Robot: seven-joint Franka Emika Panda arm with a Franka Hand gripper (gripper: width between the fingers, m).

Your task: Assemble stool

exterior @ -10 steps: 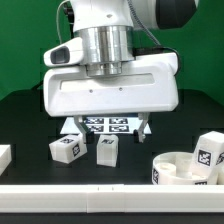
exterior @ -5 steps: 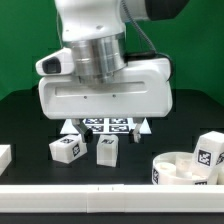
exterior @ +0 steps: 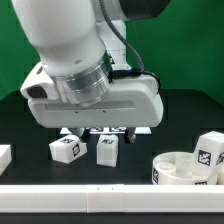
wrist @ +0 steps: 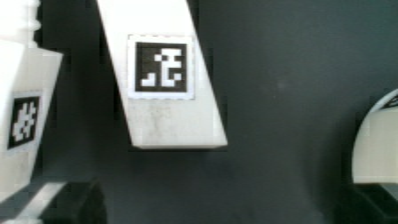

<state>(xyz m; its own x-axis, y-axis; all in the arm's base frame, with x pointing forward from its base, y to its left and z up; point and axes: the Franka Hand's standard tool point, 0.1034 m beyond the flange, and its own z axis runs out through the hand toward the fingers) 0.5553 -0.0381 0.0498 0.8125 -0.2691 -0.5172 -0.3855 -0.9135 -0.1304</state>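
Observation:
The robot's fingers don't reach the tagged leg's near end [exterior: 108,142] yet, so they would miss if they closed now. The gripper needs to move about 5 cm down and about 2 cm toward the tagged leg's near end first and then close on the leg.
The round white seat [exterior: 182,171] lies at the front on the exterior view's right, rim up. One tagged white leg [exterior: 209,150] stands at its far right edge. Two more legs [exterior: 66,149] [exterior: 107,150] lie side by side on the dark table, left of the seat. My gripper [exterior: 106,131] hangs above and just behind these two legs, jaws wide apart and empty. In the wrist view a long tagged leg [wrist: 171,85] lies ahead of the gripper [wrist: 214,208], another leg [wrist: 22,100] shows at one side, and the seat's rim [wrist: 379,140] at the other.
The marker board [exterior: 118,128] lies behind the legs, mostly hidden by the gripper body. A long white rail [exterior: 110,200] runs along the front edge. A white block [exterior: 4,157] sits at the exterior view's left edge. A green wall stands behind.
The arm has tilted and swung toward the exterior view's left, and the gripper body has come lower over the marker board. The legs and the seat have not moved.

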